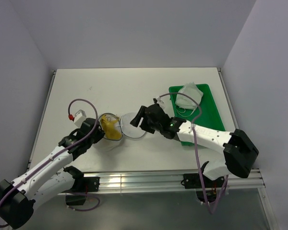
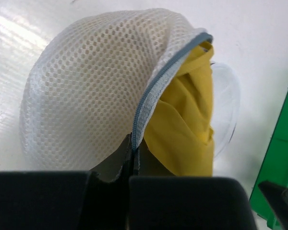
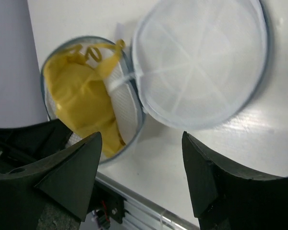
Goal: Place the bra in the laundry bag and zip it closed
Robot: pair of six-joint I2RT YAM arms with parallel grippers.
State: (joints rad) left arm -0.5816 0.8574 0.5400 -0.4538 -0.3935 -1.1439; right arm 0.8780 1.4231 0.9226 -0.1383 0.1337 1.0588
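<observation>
My right gripper grabs the empty mesh half's outer zipper edge next, to fold the laundry bag (image 1: 133, 126) over the bra for zipping.
The laundry bag (image 1: 133, 126) lies unzipped in the middle of the table, its two round mesh halves side by side. The mustard-yellow bra (image 1: 110, 126) sits bunched in the left half. In the left wrist view that half is a mesh dome (image 2: 86, 86), and the bra (image 2: 182, 129) bulges past its grey-blue zipper rim (image 2: 153, 91). My left gripper (image 2: 131, 146) is shut on that rim at its near edge. The right wrist view looks down on the bra (image 3: 81, 100) and the empty half (image 3: 201, 62). My right gripper (image 3: 141, 139) hangs open above the table beside them, holding nothing.
A green plastic tray (image 1: 204, 120) stands at the right with a white-grey garment (image 1: 188, 96) on its far end. The right arm reaches across the tray's near left corner. An aluminium rail (image 1: 149, 181) runs along the table's front edge.
</observation>
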